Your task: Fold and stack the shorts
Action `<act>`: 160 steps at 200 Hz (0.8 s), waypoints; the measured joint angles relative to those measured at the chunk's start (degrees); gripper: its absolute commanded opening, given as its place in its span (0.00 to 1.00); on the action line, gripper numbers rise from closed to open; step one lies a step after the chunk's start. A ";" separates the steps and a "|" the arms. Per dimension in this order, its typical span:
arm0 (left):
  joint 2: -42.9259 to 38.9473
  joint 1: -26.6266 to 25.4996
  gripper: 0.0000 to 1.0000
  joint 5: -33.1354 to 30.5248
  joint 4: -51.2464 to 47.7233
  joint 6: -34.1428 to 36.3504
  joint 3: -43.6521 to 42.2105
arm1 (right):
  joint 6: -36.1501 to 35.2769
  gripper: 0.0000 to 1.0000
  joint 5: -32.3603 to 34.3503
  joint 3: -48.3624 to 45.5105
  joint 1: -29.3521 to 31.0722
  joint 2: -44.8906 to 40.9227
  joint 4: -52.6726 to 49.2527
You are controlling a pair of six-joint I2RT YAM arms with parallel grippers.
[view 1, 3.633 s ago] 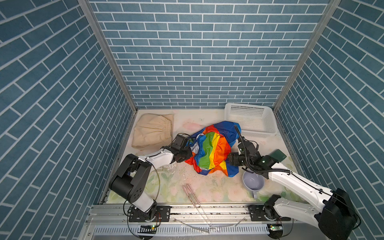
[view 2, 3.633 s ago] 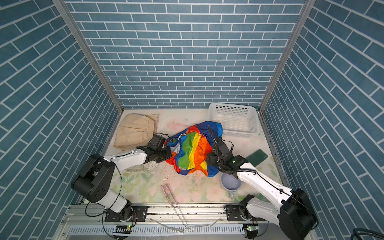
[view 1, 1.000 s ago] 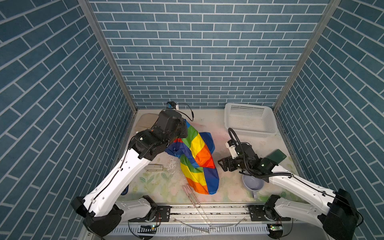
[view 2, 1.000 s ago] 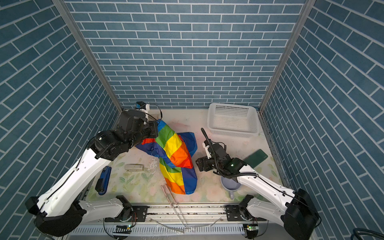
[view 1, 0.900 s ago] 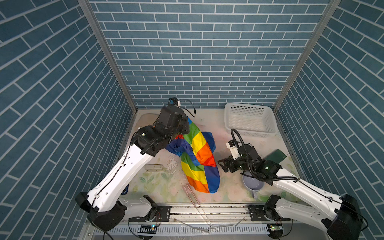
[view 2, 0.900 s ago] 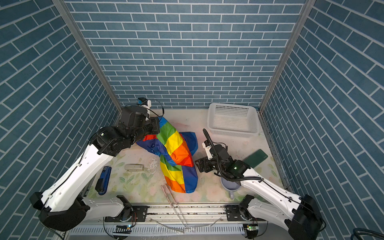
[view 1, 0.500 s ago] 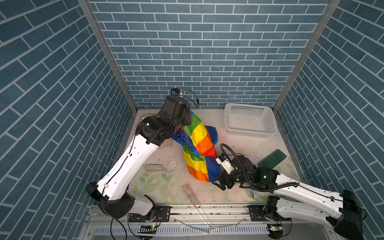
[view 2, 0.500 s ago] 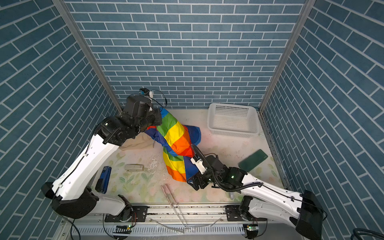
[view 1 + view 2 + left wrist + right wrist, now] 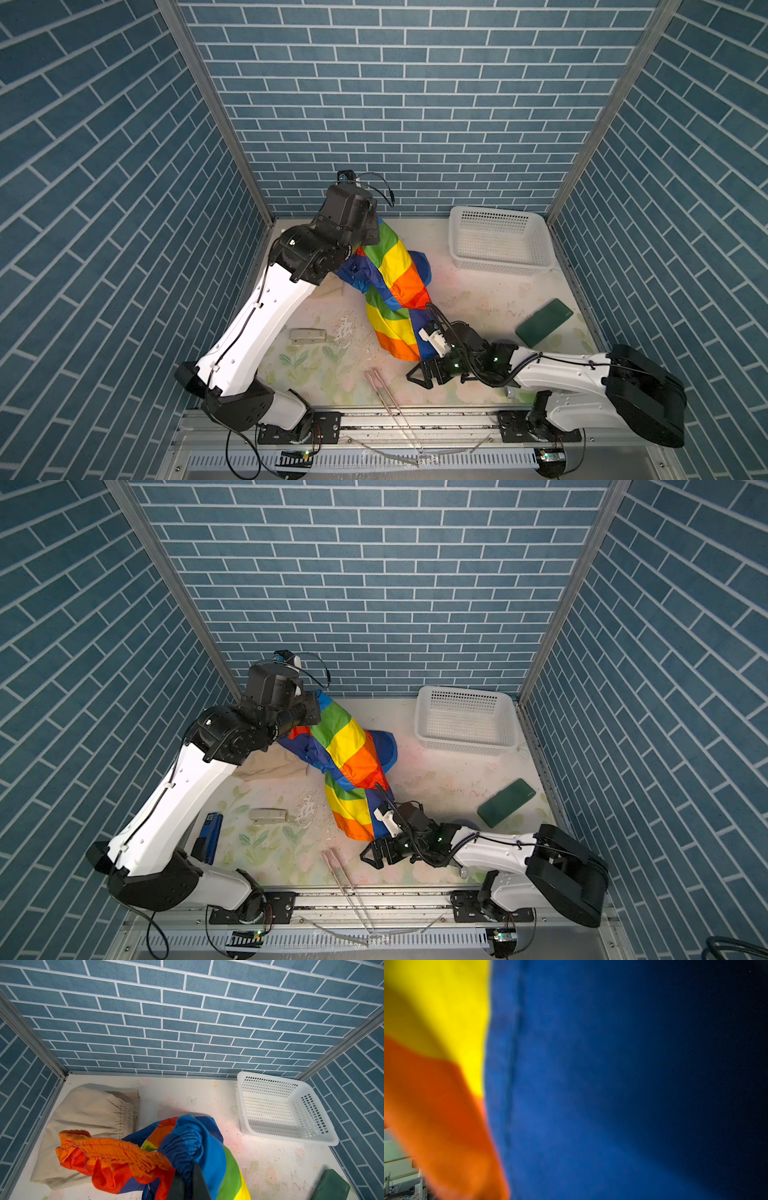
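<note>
I need to grab the rainbow-striped shorts (image 9: 395,291) with my right gripper next, by the dangling blue hem (image 9: 425,352), opposite the held waistband. My right gripper should then spread them flat for folding.
The rainbow-striped shorts (image 9: 395,291) hang in the air from my left gripper (image 9: 190,1169), which is shut on the blue part of their gathered waistband, high near the back wall. Their orange and blue hem (image 9: 361,825) dangles just above the table. My right gripper (image 9: 424,374) sits low near the table's front, right under that hem, jaws open with nothing between them. The right wrist view is filled with blurred cloth of the rainbow shorts (image 9: 571,1084). The beige shorts (image 9: 87,1109) lie flat at the back left, mostly behind my left arm in both top views.
A white perforated basket (image 9: 498,243) stands at the back right. A dark green flat case (image 9: 543,322) lies at the right. Pale tongs (image 9: 384,395) lie at the front edge, a small grey clip-like object (image 9: 307,336) left of the shorts, and a blue tool (image 9: 210,837) beside the left arm.
My left arm has lifted the rainbow shorts off the table and carried them up and back. My right gripper has swung down and left to below the hanging hem.
</note>
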 measured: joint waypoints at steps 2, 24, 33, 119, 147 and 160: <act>0.00 0.02 0.00 0.00 0.00 0.00 0.00 | 0.00 0.98 -0.26 0.17 -0.17 0.42 0.31; 0.00 0.00 0.00 0.20 0.00 0.00 0.00 | 1.97 0.98 -4.33 1.57 -4.04 5.29 7.56; 0.00 0.02 0.00 0.20 0.00 0.02 0.00 | 3.06 0.97 -5.81 1.57 -5.92 5.99 10.14; -0.02 0.20 0.00 0.46 0.31 0.74 -0.52 | 3.19 0.98 -9.66 3.61 -14.36 -3.21 15.08; -0.07 0.31 0.00 0.87 0.33 0.72 -1.01 | 3.48 0.85 -9.70 3.61 -15.30 -1.84 15.52; -0.20 0.33 0.00 1.03 0.42 0.79 -1.22 | 3.98 0.61 -9.66 3.61 -16.17 -1.18 15.50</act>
